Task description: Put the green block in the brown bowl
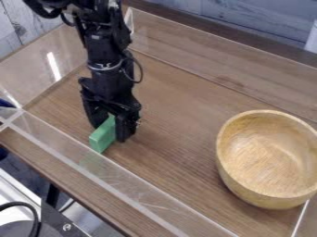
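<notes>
My fingers reach down to the tabletop on both sides of the green block's far end (109,126), so my gripper should close now and would hold the block.
The green block (103,136) lies flat on the wooden table near the front left, a slim bar with its far end between the fingers. My gripper (110,125) points straight down over it, open, one black finger on each side of the block's upper part. Whether the fingers touch the block I cannot tell. The brown bowl (268,157), a wide light wooden bowl with a thick rim, sits empty at the right, well apart from the gripper.
A clear plastic wall (74,157) runs along the table's front edge just below the block. The wooden table (186,102) stretches between the gripper and the bowl. A cable loop (15,220) hangs at the bottom left, off the table.
</notes>
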You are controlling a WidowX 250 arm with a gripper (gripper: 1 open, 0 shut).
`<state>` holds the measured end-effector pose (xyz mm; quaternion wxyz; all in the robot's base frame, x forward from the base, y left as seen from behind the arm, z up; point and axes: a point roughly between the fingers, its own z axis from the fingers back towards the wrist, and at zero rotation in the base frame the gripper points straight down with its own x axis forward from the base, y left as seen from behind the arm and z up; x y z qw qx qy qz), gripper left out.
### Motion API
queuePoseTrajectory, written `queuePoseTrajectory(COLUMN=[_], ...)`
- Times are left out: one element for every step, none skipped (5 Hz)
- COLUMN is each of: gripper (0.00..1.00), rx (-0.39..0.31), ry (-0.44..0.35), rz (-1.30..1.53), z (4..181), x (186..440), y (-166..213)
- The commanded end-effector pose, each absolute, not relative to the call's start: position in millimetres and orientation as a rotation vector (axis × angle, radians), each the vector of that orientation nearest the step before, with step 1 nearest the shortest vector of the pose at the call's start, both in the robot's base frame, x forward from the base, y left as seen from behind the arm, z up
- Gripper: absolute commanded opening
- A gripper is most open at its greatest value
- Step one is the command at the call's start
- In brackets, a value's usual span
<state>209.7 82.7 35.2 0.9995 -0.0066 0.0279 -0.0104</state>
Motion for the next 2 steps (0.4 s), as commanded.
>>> queuePoseTrajectory(gripper=[1.00, 1.00], rx=[-0.008, -0.015], ry=[0.016, 0.010], rz=[-0.018, -0.013], z=[40.5, 38.4], x=[216.4, 216.8], y=[85.1, 85.4])
